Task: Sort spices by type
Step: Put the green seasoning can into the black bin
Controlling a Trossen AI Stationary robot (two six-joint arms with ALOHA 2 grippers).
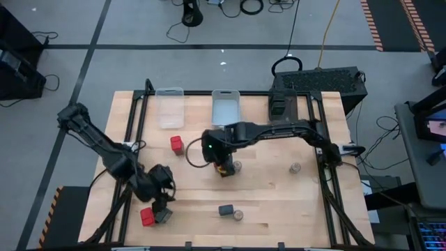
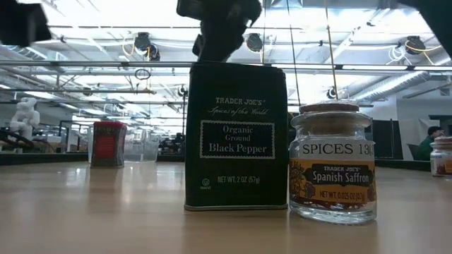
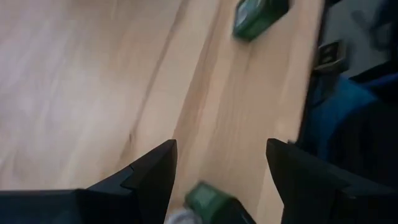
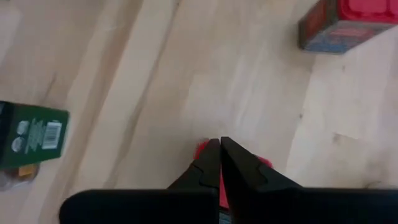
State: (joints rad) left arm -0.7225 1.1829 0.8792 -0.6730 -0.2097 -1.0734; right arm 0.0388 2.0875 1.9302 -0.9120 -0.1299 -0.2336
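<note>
The left gripper reaches the dark tin and grabs its black lid (image 3: 231, 211) next, leaving the dark tin's body (image 3: 205, 196) free to hand on for sorting.
The spices stand scattered on the wooden table. A red tin (image 1: 177, 144) is at the middle left, and a black pepper tin (image 1: 225, 209) with a saffron jar (image 1: 238, 215) sits near the front. Two more jars (image 1: 237, 166) (image 1: 295, 168) stand mid-table. My right gripper (image 1: 221, 166) (image 4: 219, 142) is shut above the table's middle, with a red thing (image 1: 224, 169) under it. My left gripper (image 1: 164, 203) (image 3: 221, 162) is open at the front left, above a dark tin (image 1: 162, 215) (image 3: 211, 202) beside a red tin (image 1: 147, 217). My right gripper points steeply down, and a red thing (image 4: 264, 163) shows just behind its shut fingertips. The fingers (image 4: 208, 158) hide the spot, so I cannot tell whether they touch it.
Two clear bins (image 1: 169, 106) (image 1: 225, 106) stand at the table's far edge. In the low view the pepper tin (image 2: 236, 137) and saffron jar (image 2: 332, 162) fill the foreground, with a red tin (image 2: 108, 143) farther back. Black frame rails run along both table sides.
</note>
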